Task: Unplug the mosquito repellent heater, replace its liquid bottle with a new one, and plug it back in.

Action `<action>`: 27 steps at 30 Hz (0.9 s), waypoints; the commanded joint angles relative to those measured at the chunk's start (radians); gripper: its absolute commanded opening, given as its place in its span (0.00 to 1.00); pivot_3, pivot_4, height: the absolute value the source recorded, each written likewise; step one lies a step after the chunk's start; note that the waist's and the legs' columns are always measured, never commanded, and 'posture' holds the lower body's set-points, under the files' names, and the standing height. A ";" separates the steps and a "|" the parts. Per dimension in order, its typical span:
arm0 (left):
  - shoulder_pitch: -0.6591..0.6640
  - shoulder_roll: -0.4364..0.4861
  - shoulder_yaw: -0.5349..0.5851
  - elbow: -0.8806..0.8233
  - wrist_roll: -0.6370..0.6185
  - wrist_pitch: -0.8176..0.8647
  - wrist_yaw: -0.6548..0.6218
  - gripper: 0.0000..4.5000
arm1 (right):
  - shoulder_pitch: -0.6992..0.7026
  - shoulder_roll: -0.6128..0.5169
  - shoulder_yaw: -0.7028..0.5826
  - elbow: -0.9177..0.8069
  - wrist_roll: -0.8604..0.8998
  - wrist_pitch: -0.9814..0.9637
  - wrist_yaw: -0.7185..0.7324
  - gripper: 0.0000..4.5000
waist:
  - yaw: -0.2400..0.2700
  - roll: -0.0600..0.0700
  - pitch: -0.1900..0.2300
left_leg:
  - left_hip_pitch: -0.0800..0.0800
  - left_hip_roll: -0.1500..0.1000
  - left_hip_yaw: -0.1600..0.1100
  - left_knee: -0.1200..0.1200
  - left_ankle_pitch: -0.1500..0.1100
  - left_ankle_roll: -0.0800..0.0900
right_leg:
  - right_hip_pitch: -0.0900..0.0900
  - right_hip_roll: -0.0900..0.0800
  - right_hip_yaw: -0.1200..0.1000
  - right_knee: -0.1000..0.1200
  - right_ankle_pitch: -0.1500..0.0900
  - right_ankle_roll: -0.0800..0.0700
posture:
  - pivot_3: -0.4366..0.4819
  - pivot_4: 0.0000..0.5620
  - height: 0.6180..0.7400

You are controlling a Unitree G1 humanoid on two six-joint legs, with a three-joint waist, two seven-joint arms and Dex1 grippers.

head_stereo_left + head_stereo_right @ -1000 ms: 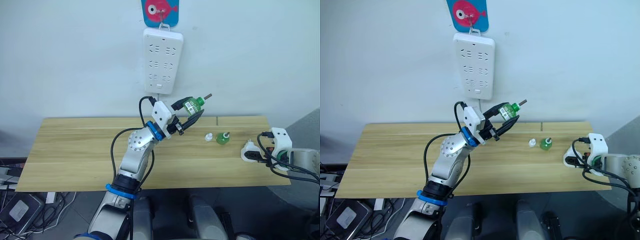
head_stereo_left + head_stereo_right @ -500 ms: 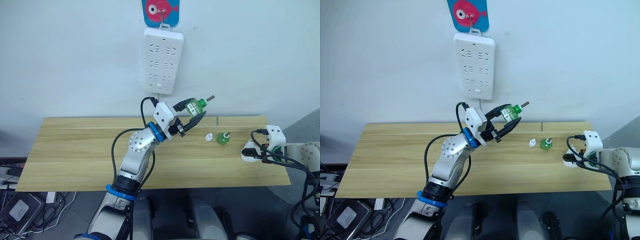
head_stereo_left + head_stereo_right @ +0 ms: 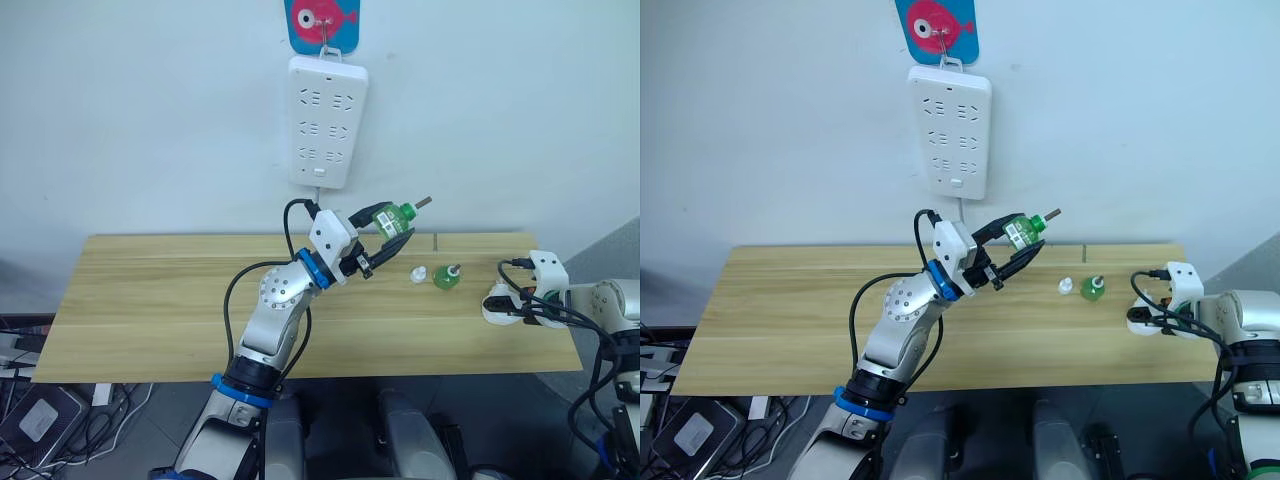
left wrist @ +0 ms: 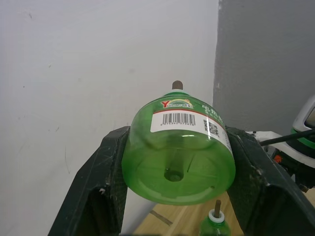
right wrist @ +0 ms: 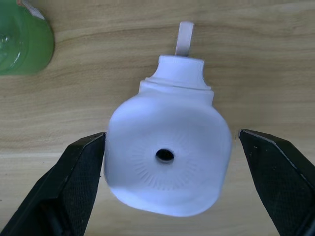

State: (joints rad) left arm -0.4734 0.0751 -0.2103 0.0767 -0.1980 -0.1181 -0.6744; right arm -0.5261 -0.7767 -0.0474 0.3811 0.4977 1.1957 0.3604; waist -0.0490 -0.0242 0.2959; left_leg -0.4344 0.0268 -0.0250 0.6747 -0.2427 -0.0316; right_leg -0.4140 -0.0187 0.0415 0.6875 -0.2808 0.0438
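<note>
The heater's plug pins need to stay free to go into the power strip, so the robot's right gripper should next hold the heater by its wide vented body [image 3: 491, 313] [image 5: 167, 147].
My left gripper [image 3: 398, 228] is raised above the middle of the table, shut on a translucent green liquid bottle [image 4: 179, 157] whose wick points up and to the right. A second green bottle [image 3: 445, 276] stands on the table with a tiny white cap [image 3: 418, 273] just left of it. I cannot tell which bottle is the new one. The white mosquito repellent heater [image 5: 167, 147] lies on the table near the right end, its round vent hole facing the wrist camera. My right gripper [image 3: 506, 304] is open, one finger on each side of the heater.
A long white power strip [image 3: 325, 120] hangs on the wall above the table's middle, its cord dropping behind my left arm. The wooden table [image 3: 150, 300] ends just right of the heater. Cables lie on the floor at the lower left.
My left gripper has carried its bottle slightly to the right. My right arm has drawn in a little at the heater, which has stayed in place.
</note>
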 commanded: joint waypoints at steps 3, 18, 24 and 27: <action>0.005 -0.004 -0.011 -0.060 -0.002 -0.007 0.006 0.52 | -0.011 -0.008 0.006 0.037 -0.060 -0.040 0.063 0.99 | 0.001 0.000 0.000 | 0.000 0.000 0.000 0.000 0.000 0.000 | 0.000 0.000 0.000 0.000 0.000 0.000 | 0.43 0.53 1.00; 0.001 -0.006 -0.019 -0.050 -0.006 -0.009 0.000 0.52 | 0.013 -0.052 -0.001 0.006 -0.132 -0.088 0.204 0.66 | 0.004 0.000 0.001 | 0.001 0.000 -0.001 -0.003 0.000 0.000 | 0.002 0.000 -0.001 -0.005 0.000 0.000 | 0.42 0.54 1.00; 0.016 0.036 -0.022 -0.067 -0.051 -0.011 -0.091 0.52 | 0.107 -0.215 -0.091 -0.187 -0.015 -0.016 0.416 0.66 | 0.013 0.002 0.002 | 0.001 -0.001 0.000 -0.008 0.000 0.000 | 0.002 -0.002 0.000 -0.007 0.000 0.000 | 0.42 0.54 1.00; 0.018 0.075 -0.017 -0.078 -0.094 -0.030 -0.175 0.52 | 0.172 -0.281 -0.239 -0.252 0.149 0.111 0.562 0.66 | 0.015 0.003 0.002 | 0.003 0.000 -0.001 -0.009 0.000 0.000 | 0.002 -0.001 -0.001 -0.007 0.000 0.000 | 0.40 0.54 1.00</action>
State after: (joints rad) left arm -0.4556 0.1432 -0.2289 0.0585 -0.2517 -0.1208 -0.8001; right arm -0.3736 -1.0266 -0.1909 0.1784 0.5433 1.2318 0.8338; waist -0.0338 -0.0216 0.2981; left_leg -0.4317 0.0269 -0.0254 0.6654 -0.2427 -0.0314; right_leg -0.4119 -0.0192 0.0401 0.6801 -0.2806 0.0439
